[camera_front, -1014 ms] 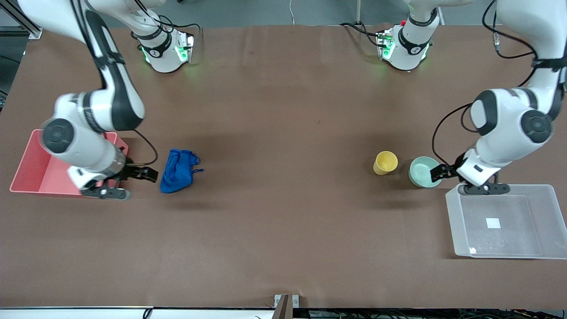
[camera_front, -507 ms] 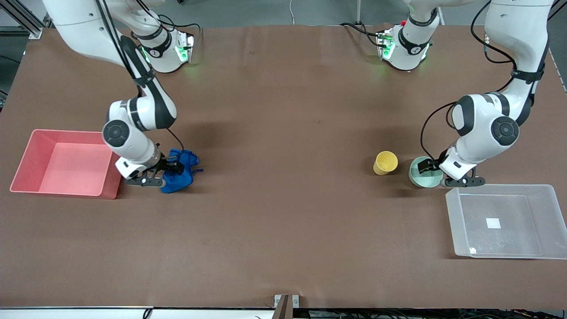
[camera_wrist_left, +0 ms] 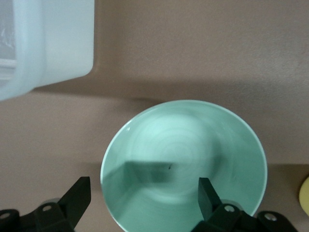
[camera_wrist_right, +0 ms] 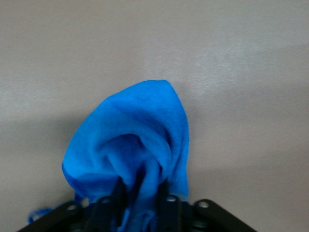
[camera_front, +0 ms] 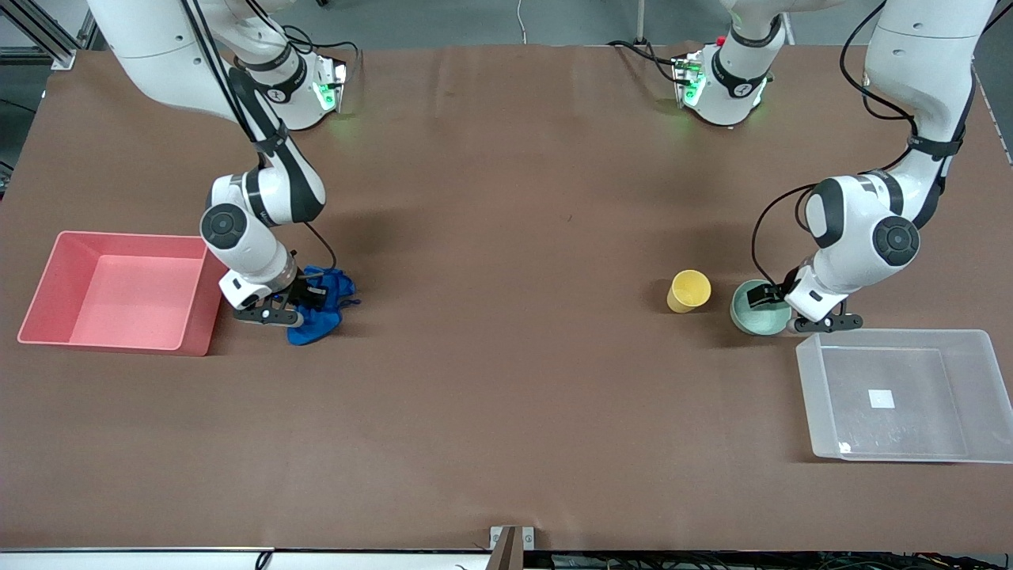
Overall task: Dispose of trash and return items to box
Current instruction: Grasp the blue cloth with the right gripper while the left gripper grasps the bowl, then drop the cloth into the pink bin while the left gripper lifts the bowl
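Observation:
I need to grab the round bowl (camera_front: 760,309) with my left gripper next, by the thin side at its rim (camera_front: 784,321), because the bowl opens wider than my fingers.
The blue cloth wad (camera_front: 323,318) lies on the table beside the pink bin. My right gripper (camera_front: 304,304) is down on it and shut on a fold of it; the right wrist view shows the cloth (camera_wrist_right: 140,130) pinched between the fingers of the right gripper (camera_wrist_right: 141,189). The mint-green bowl (camera_front: 757,313) stands next to the yellow cup (camera_front: 688,290). My left gripper (camera_front: 779,306) is open at the bowl's rim. In the left wrist view the bowl (camera_wrist_left: 193,145) sits under the left gripper (camera_wrist_left: 144,187), with one finger outside the rim and one over the inside.
The pink bin (camera_front: 47,261) stands at the right arm's end of the table. The clear box (camera_front: 918,372) with its white label is at the left arm's end, nearer the front camera than the bowl; its corner shows in the left wrist view (camera_wrist_left: 48,43).
My right gripper has moved from beside the pink bin onto the blue cloth and closed on it. My left gripper has moved from the clear box's corner to the bowl's rim.

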Controlling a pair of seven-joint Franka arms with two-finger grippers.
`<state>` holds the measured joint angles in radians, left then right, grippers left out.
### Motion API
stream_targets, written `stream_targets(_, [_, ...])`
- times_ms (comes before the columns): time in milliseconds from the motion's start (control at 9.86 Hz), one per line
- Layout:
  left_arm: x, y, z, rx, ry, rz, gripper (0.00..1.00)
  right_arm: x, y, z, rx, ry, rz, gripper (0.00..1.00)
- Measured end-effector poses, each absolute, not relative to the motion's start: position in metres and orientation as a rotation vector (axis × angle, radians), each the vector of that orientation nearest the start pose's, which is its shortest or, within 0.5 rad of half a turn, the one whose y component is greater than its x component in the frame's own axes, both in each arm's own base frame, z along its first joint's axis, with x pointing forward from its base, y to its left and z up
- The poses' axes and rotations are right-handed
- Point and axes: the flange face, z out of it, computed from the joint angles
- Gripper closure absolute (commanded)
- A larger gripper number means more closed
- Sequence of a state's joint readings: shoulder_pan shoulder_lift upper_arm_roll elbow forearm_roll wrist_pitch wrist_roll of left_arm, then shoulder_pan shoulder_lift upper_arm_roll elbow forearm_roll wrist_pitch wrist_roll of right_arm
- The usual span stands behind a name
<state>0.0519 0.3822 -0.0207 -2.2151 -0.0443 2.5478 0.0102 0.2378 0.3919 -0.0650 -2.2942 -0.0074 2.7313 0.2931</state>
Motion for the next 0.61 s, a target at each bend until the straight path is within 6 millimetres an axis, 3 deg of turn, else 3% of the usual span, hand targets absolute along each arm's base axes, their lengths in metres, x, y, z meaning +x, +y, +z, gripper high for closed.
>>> stream_targets(203, [0.545,0.018,0.196,-3.172,-0.095,0.086,0.8,0.526,0.088,0.184,-3.153,0.226,-0.054,0.99])
stream_targets(304, [0.545,0.018,0.195,-3.172,-0.096,0.089,0.94,0.53,0.091,0.197,-3.16,0.257,0.015,0.99])
stream_targets(406, [0.545,0.018,0.194,-3.172,-0.095,0.089,1.0,0.541,0.095,0.23,-3.171,0.271,0.107,0.99])
stream_targets(507, [0.545,0.017,0.194,-3.172,-0.094,0.089,1.0,0.555,0.097,0.284,-3.175,0.284,0.173,0.99])
stream_targets(609, [0.545,0.017,0.194,-3.172,-0.093,0.085,1.0,0.57,0.098,0.35,-3.175,0.299,0.2,0.99])
